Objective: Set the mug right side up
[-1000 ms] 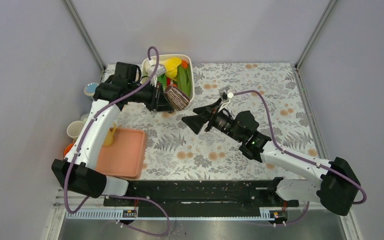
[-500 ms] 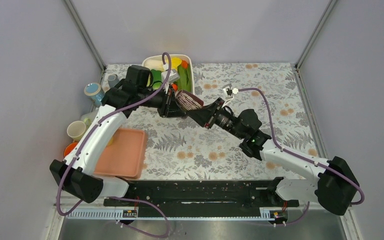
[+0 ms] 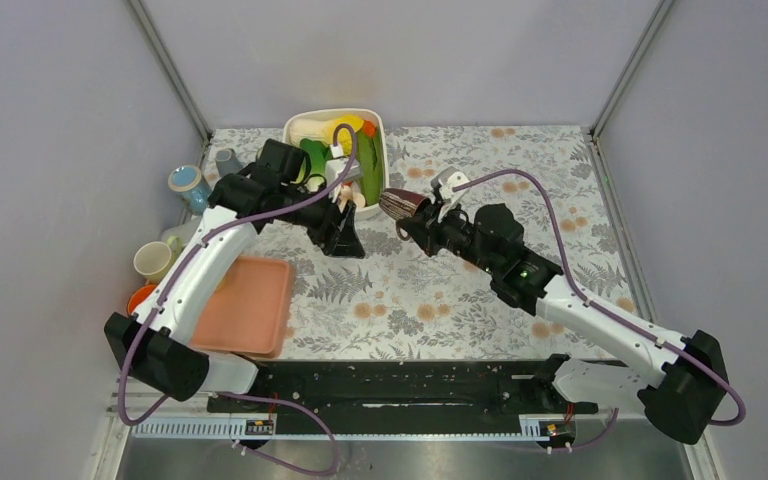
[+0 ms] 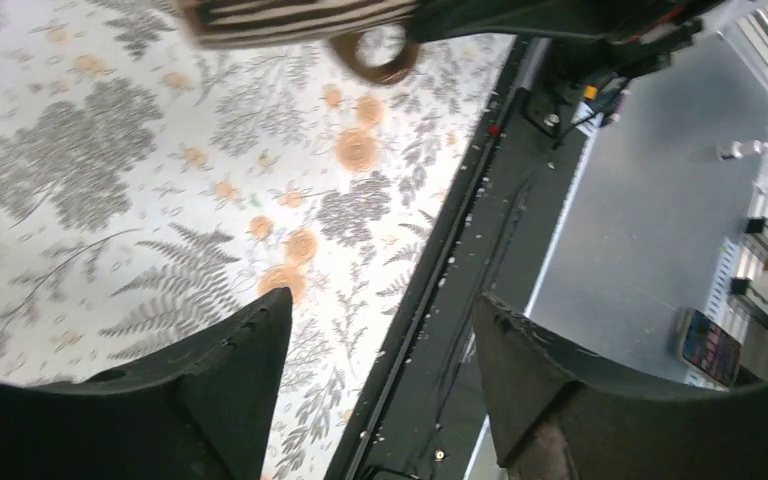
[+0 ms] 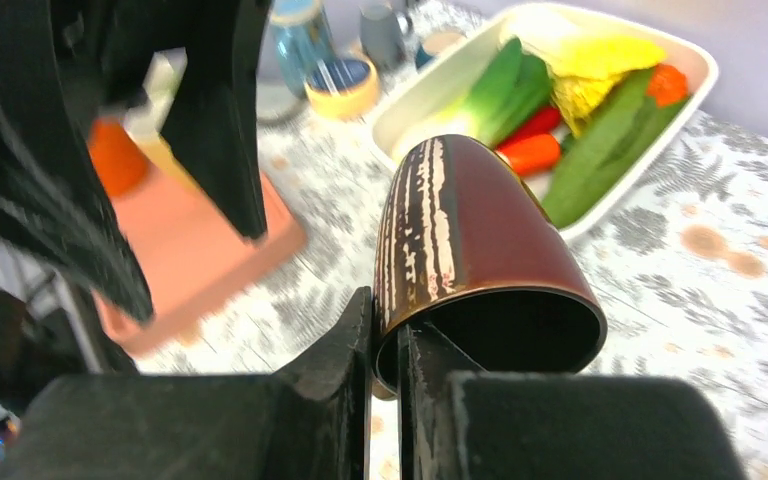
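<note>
My left gripper is going to grab the mug's free rim, away from the handle. The mug's base then stays free, so the mug can be set upright.
The mug [image 3: 398, 203] is dark brown with pale stripes and hangs tilted on its side above the floral table, just right of the white tub. My right gripper [image 3: 415, 225] is shut on its rim, one finger inside the mouth and one outside, as the right wrist view shows at the gripper [image 5: 385, 312] and mug [image 5: 470, 220]. My left gripper [image 3: 348, 238] stands open a little to the left of the mug, holding nothing. In the left wrist view the gripper [image 4: 380, 305] looks at the table with the mug [image 4: 290, 18] at the top edge.
A white tub [image 3: 378, 128] full of vegetables stands at the back. A pink tray [image 3: 250, 305] lies at the left under the left arm. Cups [image 3: 185, 180] and another cup [image 3: 150, 260] stand along the left edge.
The left gripper moved the mug a little to the right, into the right gripper, then opened and shifted slightly to the front as the right gripper took the mug away to the right. The right gripper closed on the mug's rim and now holds it alone.
</note>
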You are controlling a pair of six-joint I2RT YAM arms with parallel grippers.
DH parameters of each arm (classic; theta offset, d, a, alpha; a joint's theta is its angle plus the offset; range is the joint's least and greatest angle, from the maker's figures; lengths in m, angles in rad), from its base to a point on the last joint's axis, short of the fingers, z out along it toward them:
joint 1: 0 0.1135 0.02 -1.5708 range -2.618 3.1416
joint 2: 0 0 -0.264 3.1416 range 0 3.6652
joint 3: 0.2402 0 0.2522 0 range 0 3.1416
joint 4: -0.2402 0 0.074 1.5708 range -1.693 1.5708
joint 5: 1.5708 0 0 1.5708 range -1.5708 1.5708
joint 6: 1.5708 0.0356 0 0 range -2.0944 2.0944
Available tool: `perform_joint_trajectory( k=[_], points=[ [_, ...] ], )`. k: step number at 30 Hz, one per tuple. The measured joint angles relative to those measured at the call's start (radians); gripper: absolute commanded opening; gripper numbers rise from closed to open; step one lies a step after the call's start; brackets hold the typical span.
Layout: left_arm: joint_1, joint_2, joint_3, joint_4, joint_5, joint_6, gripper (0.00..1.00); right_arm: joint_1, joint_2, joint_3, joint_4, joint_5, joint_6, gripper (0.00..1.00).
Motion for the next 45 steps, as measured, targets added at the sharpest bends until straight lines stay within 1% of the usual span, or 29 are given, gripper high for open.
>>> perform_joint_trajectory(
  k=[1, 3, 5, 6, 9, 12, 15, 19, 23, 27, 29, 30, 32, 34, 36, 37, 39, 44, 45],
  points=[
    [0.018, 0.0, 0.0, -0.006, -0.011, 0.01, 0.74, 0.0, 0.0, 0.024, -0.064, -0.003, -0.057, 0.0],
    [0.051, 0.0, 0.001, -0.015, -0.044, 0.016, 0.83, 0.0, 0.003, 0.069, -0.184, -0.013, -0.162, 0.0],
    [0.075, 0.0, 0.002, -0.014, -0.097, 0.014, 0.88, 0.01, 0.008, 0.098, -0.281, -0.021, -0.262, 0.0],
    [0.081, 0.0, 0.002, -0.012, -0.116, 0.01, 0.93, 0.025, 0.011, 0.106, -0.324, -0.02, -0.32, 0.0],
    [0.071, 0.002, 0.008, 0.001, -0.159, -0.016, 0.99, 0.112, 0.028, 0.107, -0.444, 0.0, -0.51, 0.0],
    [0.018, 0.023, 0.05, 0.013, -0.216, -0.048, 0.99, 0.206, 0.064, 0.107, -0.534, 0.018, -0.663, 0.0],
    [-0.074, 0.048, 0.092, 0.039, -0.285, -0.068, 0.99, 0.244, 0.097, 0.107, -0.579, 0.039, -0.746, 0.0],
    [-0.196, 0.076, 0.121, 0.062, -0.391, -0.081, 0.92, 0.259, 0.123, 0.117, -0.612, 0.083, -0.799, 0.0],
    [-0.27, 0.126, 0.137, 0.07, -0.511, -0.084, 0.88, 0.275, 0.138, 0.139, -0.62, 0.111, -0.812, 0.0],
    [-0.327, 0.185, 0.15, 0.074, -0.605, -0.075, 0.78, 0.291, 0.167, 0.174, -0.627, 0.129, -0.815, 0.0],
    [-0.354, 0.208, 0.15, 0.073, -0.656, -0.06, 0.67, 0.295, 0.185, 0.192, -0.629, 0.138, -0.814, 0.0],
    [-0.365, 0.218, 0.15, 0.074, -0.681, -0.051, 0.6, 0.296, 0.192, 0.201, -0.629, 0.142, -0.813, 0.0],
    [-0.377, 0.231, 0.15, 0.074, -0.727, -0.039, 0.42, 0.297, 0.198, 0.212, -0.631, 0.154, -0.81, 0.0],
    [-0.386, 0.236, 0.149, 0.086, -0.75, -0.033, 0.26, 0.298, 0.208, 0.22, -0.627, 0.168, -0.808, 0.0],
    [-0.399, 0.236, 0.144, 0.097, -0.76, -0.027, 0.06, 0.298, 0.22, 0.231, -0.622, 0.183, -0.804, 0.0],
    [-0.404, 0.236, 0.14, 0.103, -0.773, -0.01, 0.0, 0.298, 0.226, 0.236, -0.621, 0.188, -0.802, 0.0],
    [-0.406, 0.24, 0.129, 0.105, -0.793, 0.022, 0.0, 0.298, 0.23, 0.248, -0.624, 0.187, -0.802, 0.0],
    [-0.41, 0.247, 0.097, 0.123, -0.793, 0.077, 0.0, 0.3, 0.255, 0.25, -0.631, 0.19, -0.792, 0.0],
    [-0.41, 0.249, 0.089, 0.129, -0.791, 0.084, 0.0, 0.3, 0.259, 0.25, -0.634, 0.19, -0.789, 0.02]
  ],
)
